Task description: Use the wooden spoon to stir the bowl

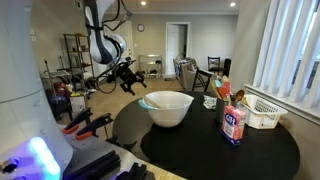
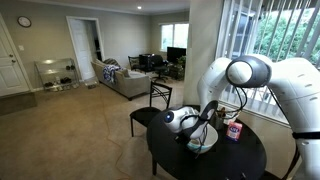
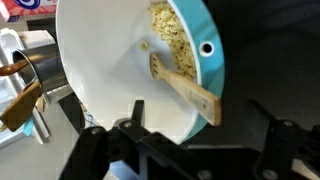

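The spoon's handle end lies only at my fingers, so my gripper should first move about 2 cm outward and about 1 cm down, and close on the handle end only then.
The white bowl (image 1: pixel 170 108) stands on the round black table (image 1: pixel 250 155) and also shows in an exterior view (image 2: pixel 203 142). In the wrist view the bowl (image 3: pixel 105 70) has a bluish rim and holds pale flakes (image 3: pixel 168 38). The wooden spoon (image 3: pixel 185 88) lies in it, with its flat handle end sticking out over the rim. My gripper (image 3: pixel 205 128) is open and empty, its two black fingers on either side of the handle end and just short of it. In both exterior views the gripper (image 1: pixel 128 78) (image 2: pixel 198 130) hovers beside the bowl's rim.
A red-and-white carton (image 1: pixel 235 125) and a white slatted basket (image 1: pixel 262 112) stand on the table beyond the bowl, with a holder of utensils (image 1: pixel 222 93) behind the carton. A metal object (image 3: pixel 30 75) sits next to the bowl. A dark chair (image 2: pixel 158 96) stands by the table.
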### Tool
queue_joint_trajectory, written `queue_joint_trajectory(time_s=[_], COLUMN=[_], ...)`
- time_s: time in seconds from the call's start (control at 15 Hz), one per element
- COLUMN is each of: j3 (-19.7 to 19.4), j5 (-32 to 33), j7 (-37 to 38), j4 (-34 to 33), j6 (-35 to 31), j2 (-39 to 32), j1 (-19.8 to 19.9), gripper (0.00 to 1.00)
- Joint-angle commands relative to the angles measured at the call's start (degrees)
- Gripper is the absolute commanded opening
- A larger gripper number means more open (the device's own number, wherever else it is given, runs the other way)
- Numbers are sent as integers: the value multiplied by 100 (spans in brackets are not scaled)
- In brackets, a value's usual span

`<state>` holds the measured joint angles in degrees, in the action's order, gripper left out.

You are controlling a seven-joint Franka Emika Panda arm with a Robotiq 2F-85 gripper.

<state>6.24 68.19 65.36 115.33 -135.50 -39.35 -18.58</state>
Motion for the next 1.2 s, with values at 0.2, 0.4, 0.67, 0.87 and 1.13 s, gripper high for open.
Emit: queue_joint_trajectory(time_s=[0.2, 0.4, 0.67, 0.87, 1.13], j3=[-9, -16, -55, -76, -98], j5=[68, 240, 500, 641, 913], j7=[-188, -396, -659, -755, -757], j4=[55, -27, -110, -146, -141], j6=[-1, -67, -77, -102, -188], j2=[63, -28, -148, -238, -276], j1=[101, 93, 153, 224, 281], gripper=[100, 100, 100, 100, 67])
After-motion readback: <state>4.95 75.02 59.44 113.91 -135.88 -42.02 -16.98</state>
